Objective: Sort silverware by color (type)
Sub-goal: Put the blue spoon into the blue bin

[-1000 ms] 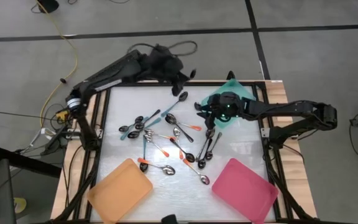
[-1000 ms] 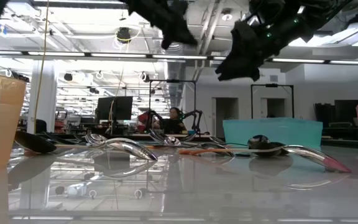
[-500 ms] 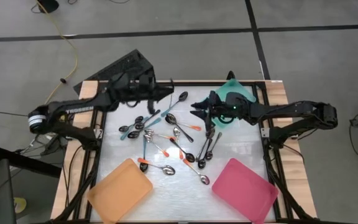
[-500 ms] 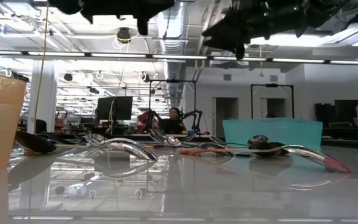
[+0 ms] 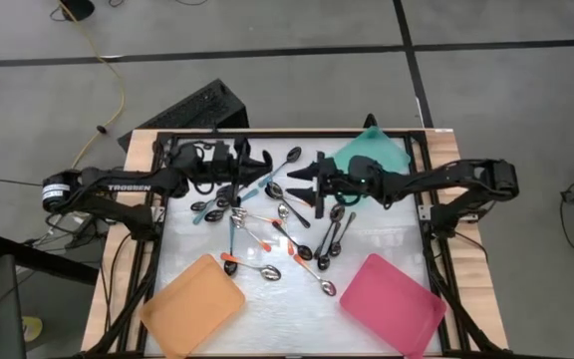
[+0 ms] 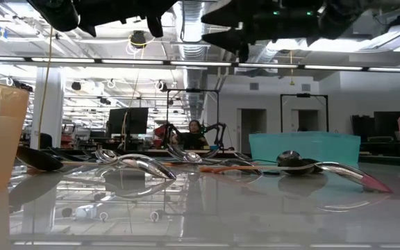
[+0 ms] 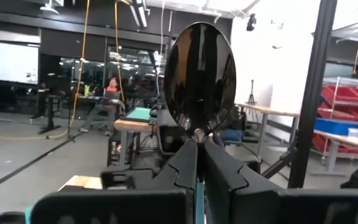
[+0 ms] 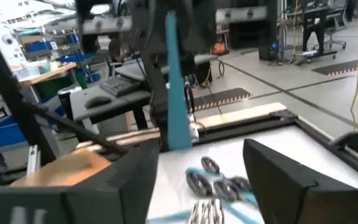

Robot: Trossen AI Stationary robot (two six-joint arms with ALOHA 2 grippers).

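Next, my right gripper grabs the spoon by its teal handle (image 8: 176, 93) to move the spoon on to the teal tray.
My left gripper (image 7: 197, 140) is shut on a teal-handled spoon (image 7: 199, 74) and holds it in the air over the table's far left part (image 5: 259, 168). The spoon's teal handle (image 8: 176, 93) shows upright in the right wrist view. My right gripper (image 5: 302, 181) is open, level with it and pointing left at the handle from a short way off; its fingers (image 8: 278, 177) touch nothing. The other silverware (image 5: 277, 224), with teal, orange and dark handles, lies scattered on the table's middle. My left gripper pinches the spoon at its neck (image 7: 198, 133), where bowl meets handle, between its two fingertips. The fingers reach out roughly level from the table's left side and lie across the spoon. The spoon stands upright, bowl up and handle hanging down, lifted clear of the table.
A teal tray (image 5: 372, 155) lies at the far right, a pink tray (image 5: 395, 304) at the near right and an orange tray (image 5: 192, 304) at the near left. A black frame (image 5: 267, 135) borders the table. The near middle between the trays is bare.
My left gripper has drawn back from the table's far edge toward the left and near side, rising and tipping up from pointing down to about level, still shut. My right gripper has gone left, away from the teal tray toward the left gripper, and tipped up to level.
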